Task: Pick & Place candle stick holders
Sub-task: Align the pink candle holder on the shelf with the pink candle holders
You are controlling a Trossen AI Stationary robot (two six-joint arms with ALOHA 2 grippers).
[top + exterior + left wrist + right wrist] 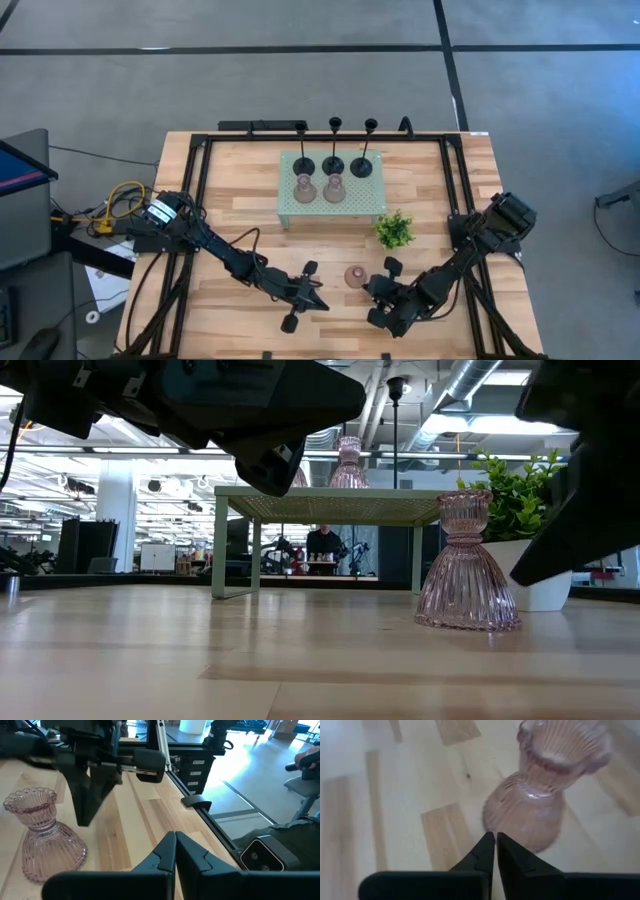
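Note:
The fingers of my right gripper are shut short of the pink candle stick holder, so next they reopen, then lift to grab the holder's neck (543,779).
One pink glassy candle stick holder (354,276) stands upright on its base on the bare wood near the table's front, also seen in the low view (468,565). My right gripper (495,836) is shut, slanting down, its tips just short of that holder's flared base (530,817) on the holder's right side. My left gripper (175,834) is shut and level, to the holder's left (320,298). On the pale green tray (290,210) stand two more pink holders (304,188) (335,188) and three black stemmed ones (333,163).
A small green plant (394,231) in a white pot stands to the right of the tray, just beyond my right arm. The tray stands on legs above the tabletop (330,508). Black frame rails (455,180) run along the table's sides.

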